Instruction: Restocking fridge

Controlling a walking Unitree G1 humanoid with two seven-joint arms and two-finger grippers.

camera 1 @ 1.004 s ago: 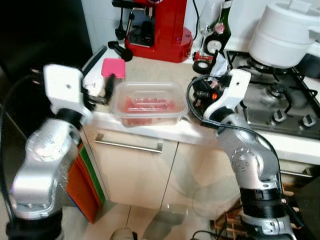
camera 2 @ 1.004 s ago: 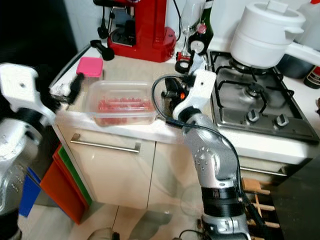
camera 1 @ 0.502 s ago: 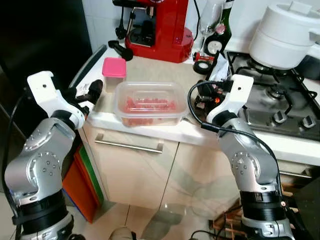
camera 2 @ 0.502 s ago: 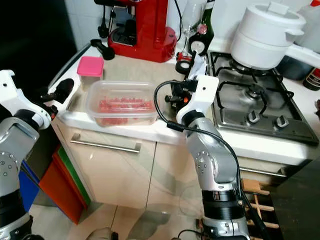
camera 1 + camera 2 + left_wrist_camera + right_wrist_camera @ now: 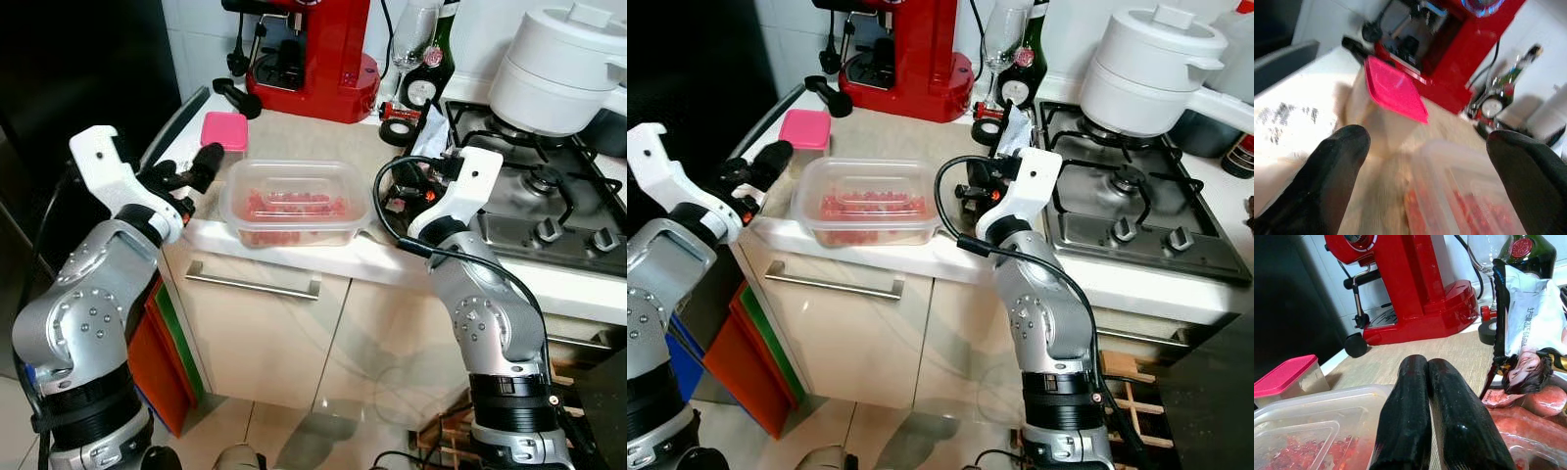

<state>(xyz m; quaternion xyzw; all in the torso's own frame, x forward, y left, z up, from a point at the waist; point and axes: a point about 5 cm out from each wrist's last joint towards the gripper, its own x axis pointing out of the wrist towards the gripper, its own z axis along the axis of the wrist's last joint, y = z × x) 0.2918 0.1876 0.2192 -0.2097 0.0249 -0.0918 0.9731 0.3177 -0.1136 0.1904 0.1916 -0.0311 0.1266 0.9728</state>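
I should next grab the clear plastic tub by its thin end rim (image 5: 226,199) with my left gripper, since the tub's broad body (image 5: 296,208) is wider than my fingers open.
A clear plastic tub (image 5: 294,201) of red food stands near the counter's front edge. Behind its left end sits a small container with a pink lid (image 5: 224,129). My left gripper (image 5: 191,168) hovers open just left of the tub, touching nothing; its wrist view looks between the two spread fingers (image 5: 1342,147) at the pink lid (image 5: 1396,90) and the tub's corner (image 5: 1459,196). My right gripper (image 5: 970,186) is at the tub's right end with its fingers (image 5: 1415,406) pressed shut together and nothing held; the tub's rim (image 5: 1312,406) lies just left of them.
A red coffee machine (image 5: 313,49), a wine glass (image 5: 999,39) and a bottle stand at the back. A white pot (image 5: 558,69) sits on the gas hob at right. A wrapped meat packet (image 5: 1533,401) lies beside my right gripper. A dark panel (image 5: 78,78) is at left.
My left gripper drew back from the tub's left end, then came up again beside it, open. The right arm and the tub have stayed put.
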